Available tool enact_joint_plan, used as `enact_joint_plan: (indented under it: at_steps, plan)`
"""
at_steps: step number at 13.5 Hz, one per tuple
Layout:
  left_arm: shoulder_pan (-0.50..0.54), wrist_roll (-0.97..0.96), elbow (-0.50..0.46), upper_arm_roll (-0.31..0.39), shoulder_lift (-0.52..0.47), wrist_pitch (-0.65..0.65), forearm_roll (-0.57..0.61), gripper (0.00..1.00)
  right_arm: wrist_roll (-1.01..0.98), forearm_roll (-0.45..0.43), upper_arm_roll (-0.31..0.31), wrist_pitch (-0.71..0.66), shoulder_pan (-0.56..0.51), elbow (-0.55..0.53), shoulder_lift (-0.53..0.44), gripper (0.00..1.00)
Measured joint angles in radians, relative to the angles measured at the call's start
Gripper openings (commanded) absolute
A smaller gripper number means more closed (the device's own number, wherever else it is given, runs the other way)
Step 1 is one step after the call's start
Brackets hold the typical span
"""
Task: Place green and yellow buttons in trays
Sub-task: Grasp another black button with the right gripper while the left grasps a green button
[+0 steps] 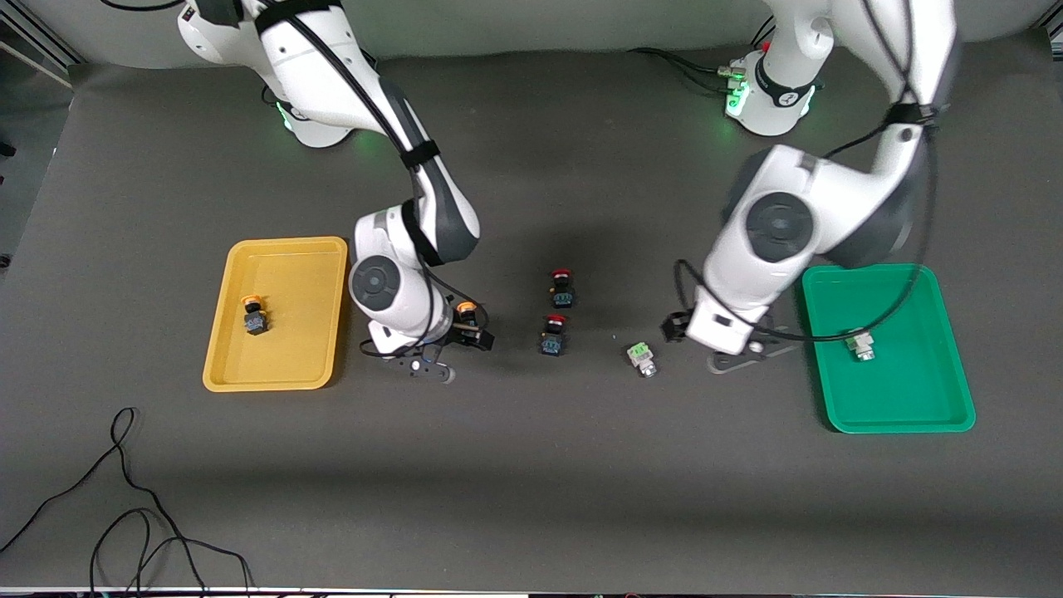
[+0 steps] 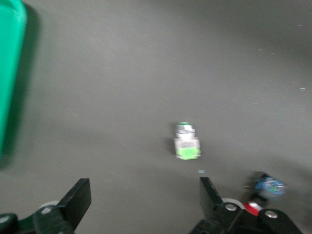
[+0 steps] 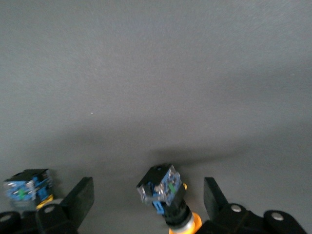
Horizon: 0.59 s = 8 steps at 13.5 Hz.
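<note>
My right gripper lowers first and then closes on the button, since its fingers stop above the yellow button's body [image 1: 465,320] [image 3: 162,186].
One yellow button [image 1: 253,317] lies in the yellow tray [image 1: 278,257]. A second yellow button [image 1: 467,318] lies on the table beside that tray. My right gripper [image 1: 461,349] is open, with a finger on each side of this button [image 3: 165,192] and neither finger touching it. One green button [image 1: 861,345] lies in the green tray [image 1: 889,407]. The other green button [image 1: 641,359] lies on the table. My left gripper [image 1: 735,357] is open and empty between that button and the green tray. In the left wrist view the button [image 2: 186,144] lies ahead of my open left gripper [image 2: 145,195].
Two red-capped black switches [image 1: 562,286] [image 1: 554,332] stand mid-table between the grippers. One shows in the left wrist view [image 2: 265,187]. A black-blue switch body [image 3: 27,187] shows in the right wrist view. A loose black cable [image 1: 124,498] lies at the near corner.
</note>
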Motion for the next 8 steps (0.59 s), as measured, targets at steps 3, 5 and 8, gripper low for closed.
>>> enact_joint_plan:
  at_steps: [3, 5, 8]
  plan:
    - [-0.053, -0.133, -0.001, 0.001, 0.054, 0.064, 0.0, 0.99, 0.0, 0.0, 0.009, 0.011, -0.001, 0.022, 0.055, 1.0]
    - [-0.052, -0.147, -0.003, 0.007, 0.102, 0.1, 0.0, 0.99, 0.0, 0.0, 0.025, 0.011, 0.0, 0.022, 0.07, 0.71]
    - [-0.049, -0.163, -0.009, 0.017, 0.195, 0.188, 0.0, 0.99, -0.001, 0.0, 0.03, 0.011, -0.001, 0.022, 0.076, 0.0]
